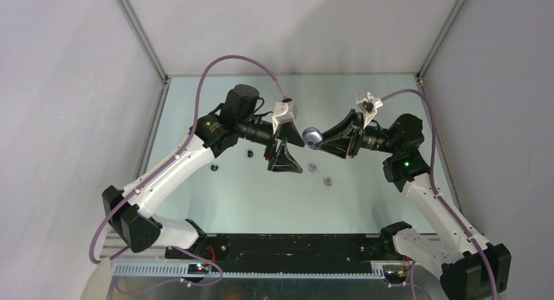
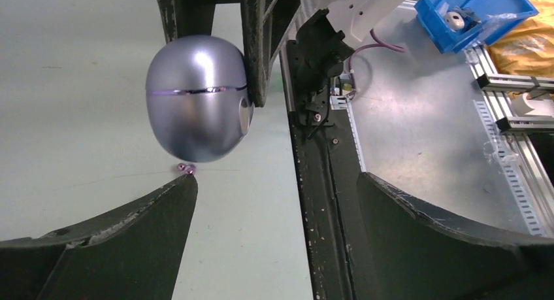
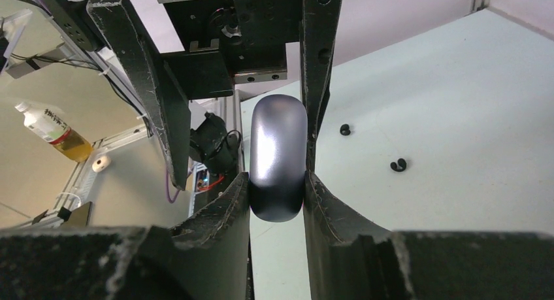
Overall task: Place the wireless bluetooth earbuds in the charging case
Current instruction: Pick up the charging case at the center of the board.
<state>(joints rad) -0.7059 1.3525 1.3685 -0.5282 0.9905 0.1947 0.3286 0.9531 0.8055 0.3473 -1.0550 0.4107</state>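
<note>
My left gripper is to grab the charging case next by its base, below the seam. The case's lid then stays free to open, so the earbuds can go in.
The charging case is a closed, silvery-purple egg with a thin seam. It hangs above the table with my right gripper shut on its broad faces. My left gripper faces it from the left, open and holding nothing. In the left wrist view the case floats beyond that gripper's spread fingertips. Two pale purple earbuds lie on the table below the case; one peeks out under it. Two black earbuds lie further left, and also show in the right wrist view.
The pale green table is boxed in by white walls. A black mounting rail runs along the near edge. Off the table stand a blue bin and a bottle.
</note>
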